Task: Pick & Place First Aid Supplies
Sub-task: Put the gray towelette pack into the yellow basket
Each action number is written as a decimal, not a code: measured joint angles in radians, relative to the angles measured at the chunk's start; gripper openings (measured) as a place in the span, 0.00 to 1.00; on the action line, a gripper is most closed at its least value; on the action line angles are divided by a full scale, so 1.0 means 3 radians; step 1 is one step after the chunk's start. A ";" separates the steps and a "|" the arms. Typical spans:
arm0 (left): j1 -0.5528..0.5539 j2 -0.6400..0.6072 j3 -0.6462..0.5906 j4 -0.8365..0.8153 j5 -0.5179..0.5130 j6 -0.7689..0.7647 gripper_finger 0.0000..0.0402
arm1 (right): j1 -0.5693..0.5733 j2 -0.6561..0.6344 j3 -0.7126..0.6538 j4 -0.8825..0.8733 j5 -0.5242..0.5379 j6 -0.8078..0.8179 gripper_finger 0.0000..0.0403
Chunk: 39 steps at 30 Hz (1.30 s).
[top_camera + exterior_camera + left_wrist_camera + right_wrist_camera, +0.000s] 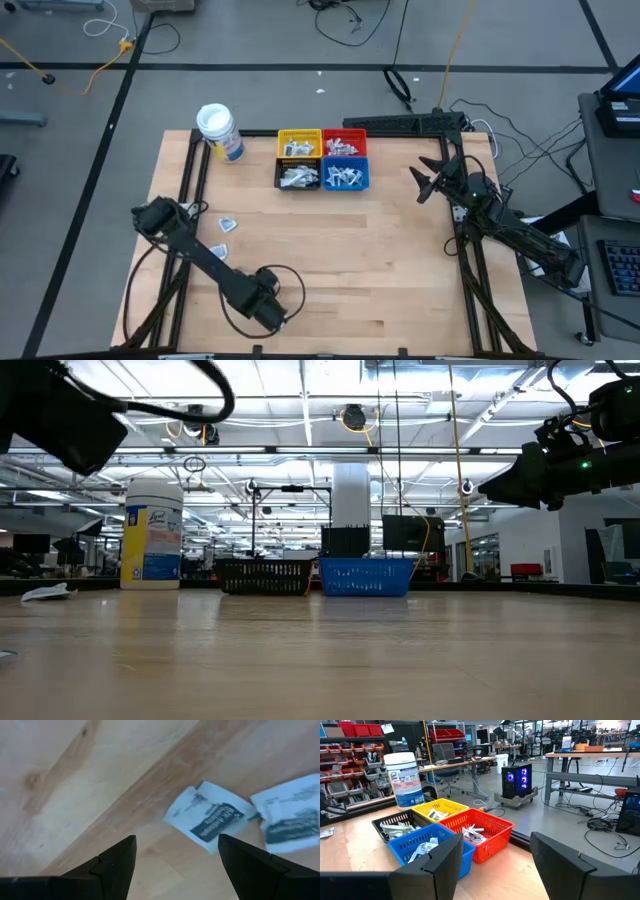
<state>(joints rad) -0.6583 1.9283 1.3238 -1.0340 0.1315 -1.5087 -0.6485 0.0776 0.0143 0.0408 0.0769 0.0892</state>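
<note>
My left gripper has its fingers around wood, one over the packet's corner, so I should move toward its dark mark (217, 822) before I close on the packet.
Two white first aid packets with dark marks (212, 817) (292, 817) lie flat on the wood just beyond my left gripper (175, 870). It points down, open, with nothing between its fingers. In the high view this gripper (268, 305) hangs over the table's near-left part, and two loose packets (228, 222) (220, 250) lie beside its arm. Four small bins stand at the far middle, yellow (299, 143), red (345, 143), black (297, 176) and blue (345, 177), each holding packets. My right gripper (425, 185) waits open and level at the right edge, facing the bins (445, 837).
A white-lidded round jar (218, 130) stands at the far left of the table, left of the yellow bin. A black cable (300, 290) loops around my left arm's wrist near the front edge. Bare wood lies between the bins and the front edge.
</note>
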 joint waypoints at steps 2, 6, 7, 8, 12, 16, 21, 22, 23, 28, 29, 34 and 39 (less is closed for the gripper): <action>-0.0017 0.0087 0.0045 -0.0010 -0.0014 -0.0032 0.71 | 0.0000 0.0001 0.0001 -0.0001 0.0000 0.0000 0.57; -0.0045 0.0216 0.0120 0.0004 -0.0168 -0.0038 0.71 | -0.0001 0.0001 0.0001 -0.0001 0.0000 -0.0001 0.57; -0.0046 0.0239 0.0126 0.0018 -0.0189 -0.0036 0.71 | -0.0001 0.0001 0.0001 0.0000 0.0000 -0.0001 0.57; -0.0046 0.0260 0.0132 0.0052 -0.0195 -0.0036 0.71 | 0.0000 0.0001 0.0001 -0.0001 0.0000 0.0000 0.57; -0.0047 0.0298 0.0138 0.0186 -0.0202 0.0097 0.67 | 0.0000 0.0001 0.0001 -0.0001 0.0000 -0.0001 0.57; -0.0048 0.0301 0.0138 0.0237 -0.0206 0.0129 0.50 | 0.0001 0.0000 0.0001 -0.0001 0.0000 -0.0001 0.57; -0.0049 0.0302 0.0138 0.0243 -0.0195 0.0136 0.19 | 0.0001 0.0000 0.0001 -0.0001 0.0000 -0.0001 0.57; -0.0052 0.0302 0.0138 0.0249 -0.0189 0.0166 0.13 | 0.0001 0.0001 0.0000 -0.0001 0.0000 -0.0001 0.57; -0.0052 0.0302 0.0137 0.0262 -0.0183 0.0192 0.07 | -0.0001 0.0001 0.0000 -0.0001 0.0000 -0.0001 0.57; -0.0017 0.0300 0.0131 0.0376 -0.0102 0.0287 0.02 | 0.0000 0.0001 0.0001 -0.0001 0.0000 0.0000 0.57; -0.0004 0.0285 0.0129 0.0352 -0.0072 0.0300 0.02 | 0.0000 0.0001 0.0001 -0.0001 0.0000 -0.0001 0.57; 0.0084 -0.0005 0.0110 0.0028 -0.0088 0.0359 0.01 | 0.0001 0.0000 0.0001 -0.0001 0.0000 -0.0001 0.57; 0.0196 -0.0414 0.0116 -0.0248 -0.0177 0.0518 0.01 | 0.0000 0.0001 0.0001 0.0000 -0.0001 -0.0001 0.57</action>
<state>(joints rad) -0.5996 1.8041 1.3586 -1.1084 0.0785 -1.3533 -0.6486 0.0780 0.0146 0.0409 0.0766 0.0891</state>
